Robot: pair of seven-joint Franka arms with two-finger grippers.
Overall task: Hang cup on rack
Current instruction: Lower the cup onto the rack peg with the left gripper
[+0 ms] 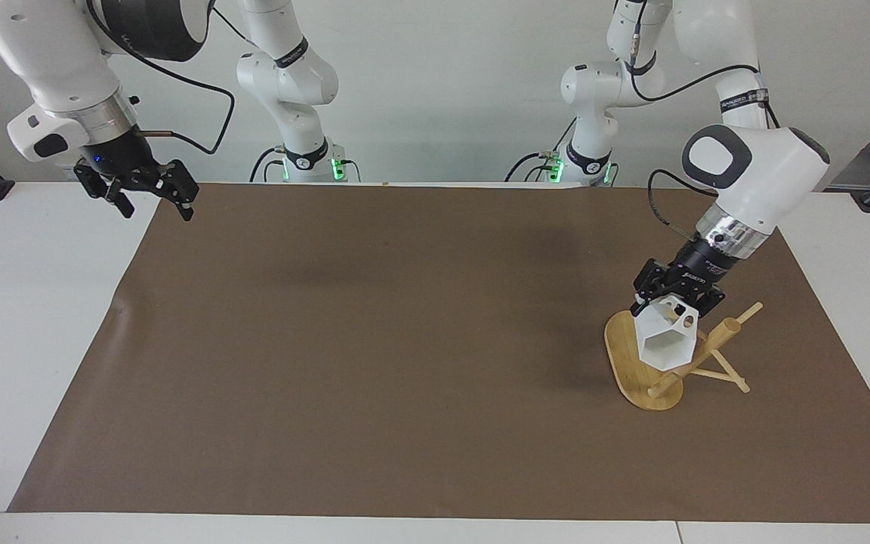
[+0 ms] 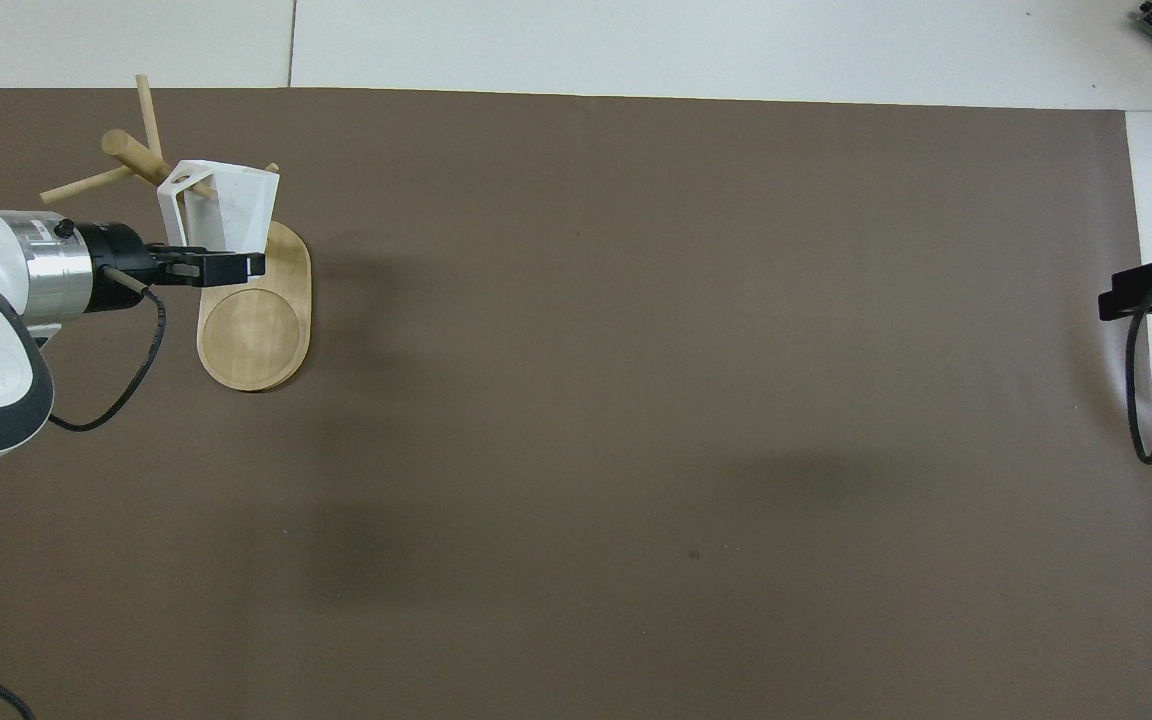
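The white cup's handle is around the rack's peg, so my left gripper should release the cup.
The white faceted cup is held over the bamboo rack's oval base at the left arm's end of the table. My left gripper is shut on the cup near its handle. The handle lies against a thin peg beside the rack's post; I cannot tell whether the peg passes through the handle's hole. My right gripper is open and empty, raised over the mat's edge at the right arm's end, where the right arm waits.
A brown mat covers most of the white table. A black cable hangs from the right arm over the mat's edge.
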